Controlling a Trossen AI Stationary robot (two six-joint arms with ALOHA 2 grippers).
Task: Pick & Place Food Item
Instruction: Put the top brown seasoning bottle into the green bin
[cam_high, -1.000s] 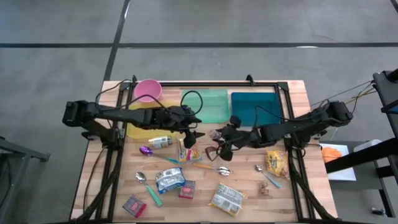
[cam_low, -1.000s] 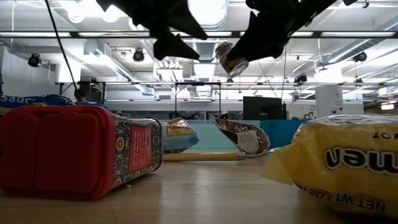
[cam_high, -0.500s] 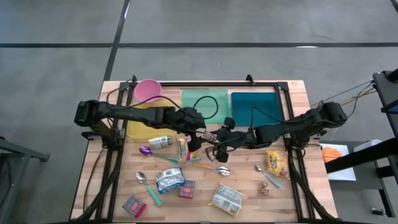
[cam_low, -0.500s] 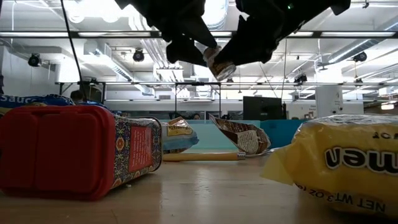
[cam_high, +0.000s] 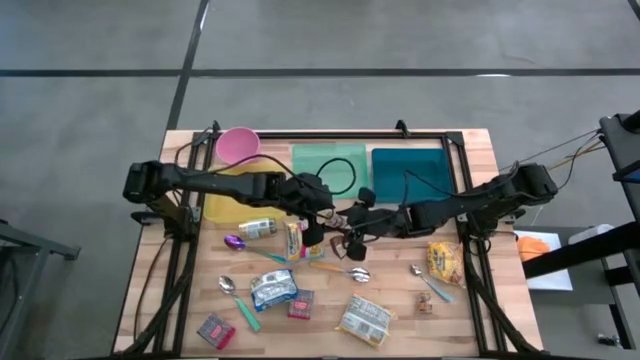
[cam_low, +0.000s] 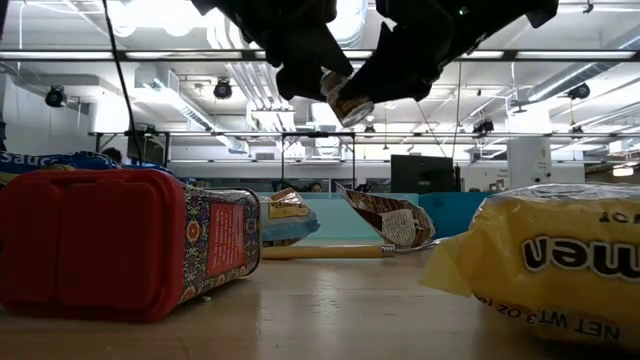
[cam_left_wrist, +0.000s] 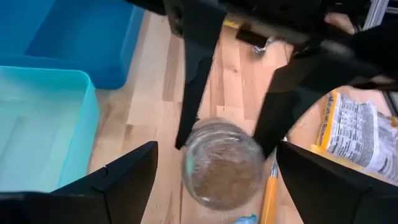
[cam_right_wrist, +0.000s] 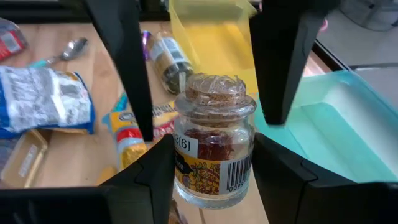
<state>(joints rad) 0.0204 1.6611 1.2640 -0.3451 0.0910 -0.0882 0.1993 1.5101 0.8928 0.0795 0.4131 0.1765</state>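
The spice jar needs to go into the green tray (cam_left_wrist: 40, 127), so my left gripper will next grab the jar by its cork end (cam_left_wrist: 222, 163).
A small glass spice jar (cam_right_wrist: 214, 146) with a cork top hangs in mid-air over the table's middle, with my right gripper (cam_high: 352, 222) shut on it. The jar also shows high up in the low view (cam_low: 345, 95). My left gripper (cam_high: 322, 215) is open and faces the right one. Its two fingers stand on either side of the jar's cork end (cam_left_wrist: 222, 163) with a gap on each side, touching nothing. In the right wrist view the left arm's fingers (cam_right_wrist: 127, 68) rise beyond the jar. My right gripper pinches the jar's glass body (cam_right_wrist: 186, 155) between its two fingers, one on each side of the label. The fingers come from the table's right side, slanting down. The jar is lifted clear of the table, tilted, its cork end (cam_right_wrist: 214, 87) pointing away toward my left gripper.
Yellow (cam_high: 225, 200), green (cam_high: 335, 162) and blue (cam_high: 410, 170) trays and a pink bowl (cam_high: 238, 145) line the far side. Below the arms lie another jar (cam_high: 258, 228), snack packets (cam_high: 365, 318), spoons (cam_high: 228, 285), a red tin (cam_low: 110, 240) and a yellow bag (cam_high: 445, 262).
My left gripper has moved toward the table's right, up to the held jar, rolling as it went. Its open fingers now stand around the jar's cork end. The jar stays in the air in my right gripper.
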